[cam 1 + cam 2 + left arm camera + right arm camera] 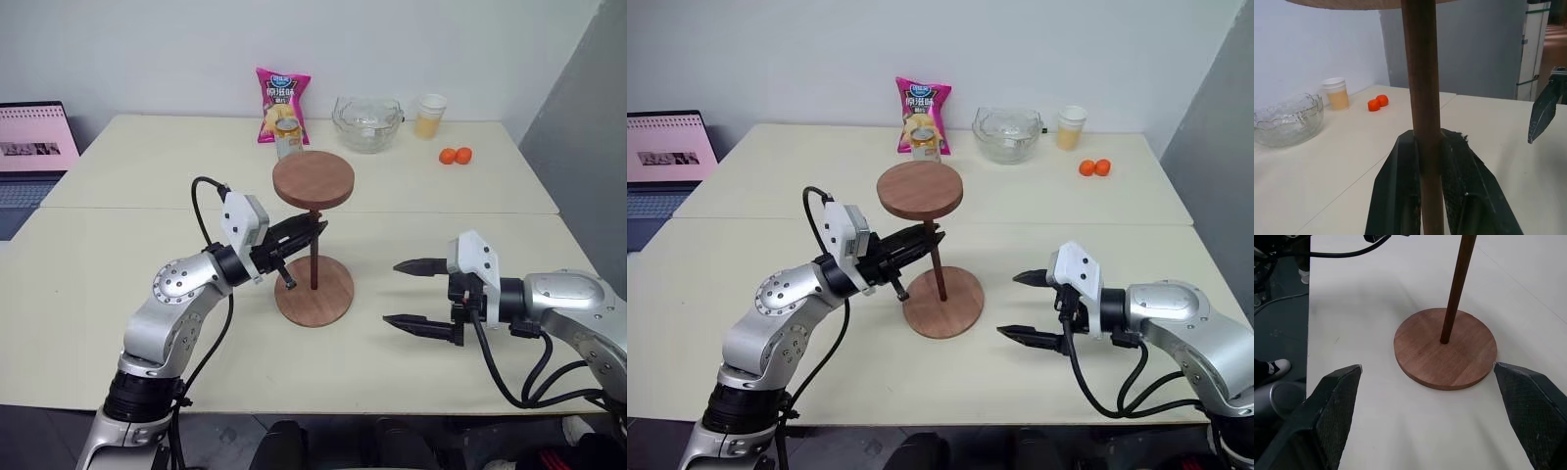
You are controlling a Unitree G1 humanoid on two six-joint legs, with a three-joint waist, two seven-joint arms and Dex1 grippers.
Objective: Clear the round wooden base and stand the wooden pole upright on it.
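I should open my left gripper, because the lower end of the pole rests on the centre of the round wooden base and the pole would stay standing.
The round wooden base [336, 297] lies flat on the table's middle. The wooden pole [315, 253] stands upright with its lower end on the base centre [1444, 340], and its round disc [313, 179] is at the top. My left gripper [318, 228] reaches in from the left and is shut on the pole's upper part; in the left wrist view both black fingers [1396, 191] press the rod [1422, 88]. My right gripper [392, 292] hovers open just right of the base, its jaws wide apart and holding nothing.
At the table's far side are a pink chip bag [282, 100], a can [288, 139], a glass bowl [367, 123], a cup [429, 115] and two small oranges [455, 155]. A laptop [34, 147] sits at far left.
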